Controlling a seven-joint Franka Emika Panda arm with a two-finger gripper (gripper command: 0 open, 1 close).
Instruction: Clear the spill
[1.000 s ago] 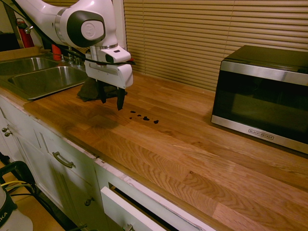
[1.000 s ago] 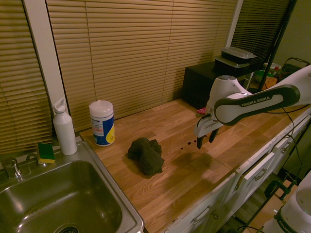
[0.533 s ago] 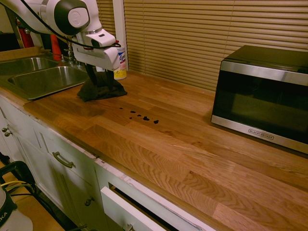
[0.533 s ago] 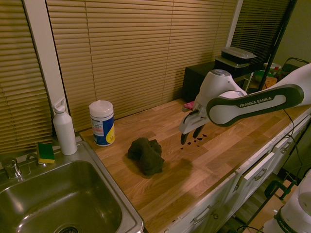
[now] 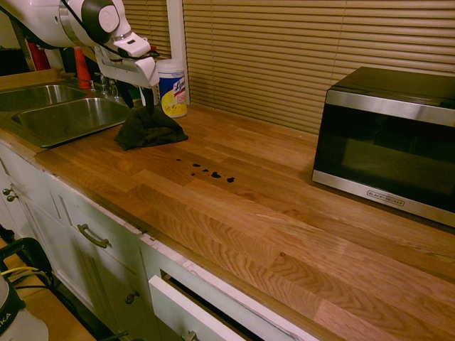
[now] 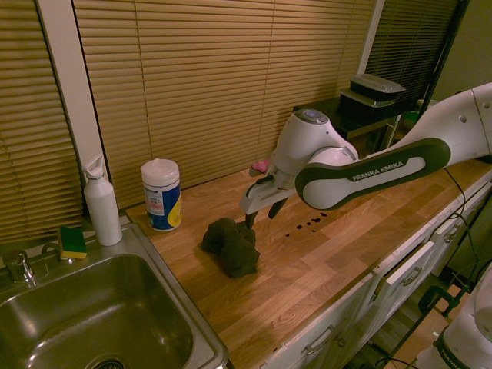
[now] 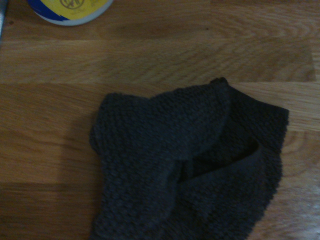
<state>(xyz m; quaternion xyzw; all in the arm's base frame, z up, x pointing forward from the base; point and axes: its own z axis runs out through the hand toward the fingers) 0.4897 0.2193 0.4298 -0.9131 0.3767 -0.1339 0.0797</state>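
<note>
The crumpled cloth bunches up at a raised middle fold [image 5: 147,114], so the robot's gripper should pinch it there next, as the cloth's edges lie slack on the counter.
The spill [image 5: 212,172] is a short row of tiny dark droplets on the wooden counter [image 5: 270,227], also seen as specks [image 6: 307,224] to the right of the arm's hand. A crumpled dark cloth [image 5: 148,128] lies near the sink; it also shows in the second exterior view [image 6: 231,246] and fills the wrist view [image 7: 185,165]. My gripper [image 6: 261,216] hovers just above the cloth's far edge, open, with nothing between its fingers. In the first exterior view the gripper [image 5: 140,98] hangs over the cloth, well left of the spill.
A wipes canister [image 5: 171,87] stands behind the cloth, seen too at the wrist view's edge [image 7: 70,7]. A white bottle [image 6: 101,201] and a sponge [image 6: 72,241] sit by the steel sink [image 5: 64,117]. A microwave [image 5: 387,142] stands at the counter's far end.
The arm has swung away from the spill toward the sink. The gripper now hangs over the dark cloth, still open. Spill and cloth have not moved.
</note>
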